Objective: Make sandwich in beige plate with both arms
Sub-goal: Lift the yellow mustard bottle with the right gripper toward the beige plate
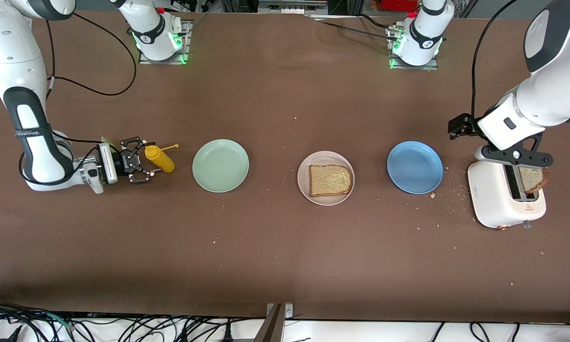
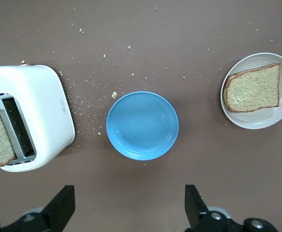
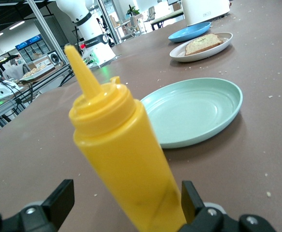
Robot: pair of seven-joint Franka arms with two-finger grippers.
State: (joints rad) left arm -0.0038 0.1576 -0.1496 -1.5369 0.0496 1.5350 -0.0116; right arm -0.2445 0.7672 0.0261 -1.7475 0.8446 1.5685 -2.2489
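The right gripper grabs the bottle by its lower body (image 3: 153, 203) next, so the yellow squeeze bottle's nozzle (image 3: 84, 72) stays free to squeeze sauce onto the sandwich.
The beige plate (image 1: 303, 188) sits mid-table with one toast slice (image 1: 330, 180) lying flat on it; the slice (image 2: 254, 88) also shows in the left wrist view. A second toast slice (image 1: 534, 179) stands in the white toaster (image 1: 498, 199) at the left arm's end. My left gripper (image 1: 516, 160) hangs open and empty over the toaster's edge, fingers wide (image 2: 129, 191). At the right arm's end, my right gripper (image 1: 144, 160) lies low and open around a yellow squeeze bottle (image 1: 160, 159). The bottle (image 3: 121, 154) stands between the fingers, with a gap on one side. A bit of lettuce is in view behind the right wrist.
A pale mint-green plate (image 1: 220, 165) lies between the bottle and the beige plate. A blue plate (image 1: 415, 167) lies between the beige plate and the toaster. Crumbs are scattered around the toaster and blue plate. A sliver of pale green (image 1: 106, 139) shows by the right wrist.
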